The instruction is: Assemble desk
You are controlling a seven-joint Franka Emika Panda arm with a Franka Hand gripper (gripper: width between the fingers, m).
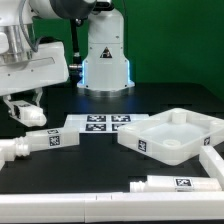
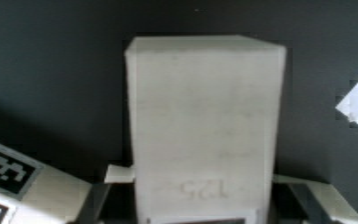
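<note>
My gripper needs to keep holding the leg for now and lower it about 5 cm before letting go. The leg hangs tilted with its lower end [image 1: 36,119] above the black table, so it would fall if I opened now.
My gripper [image 1: 24,108] is at the exterior view's left, above the table, shut on a white square-post desk leg [image 2: 202,110]. In the wrist view the leg fills the middle and sticks straight out from between the two fingers [image 2: 112,196]. The rimmed white desk top [image 1: 172,135] lies on the black table at the exterior view's right. A second leg [image 1: 42,141] lies below my gripper, a third [image 1: 172,184] lies near the front edge, and the side bar of a white rail lies by the desk top's front corner.
The marker board [image 1: 100,123] lies flat in the middle of the table, between my gripper and the desk top. The robot's white base [image 1: 104,55] stands behind it. Black-and-white tags [image 2: 5,178] show beside the held leg in the wrist view.
</note>
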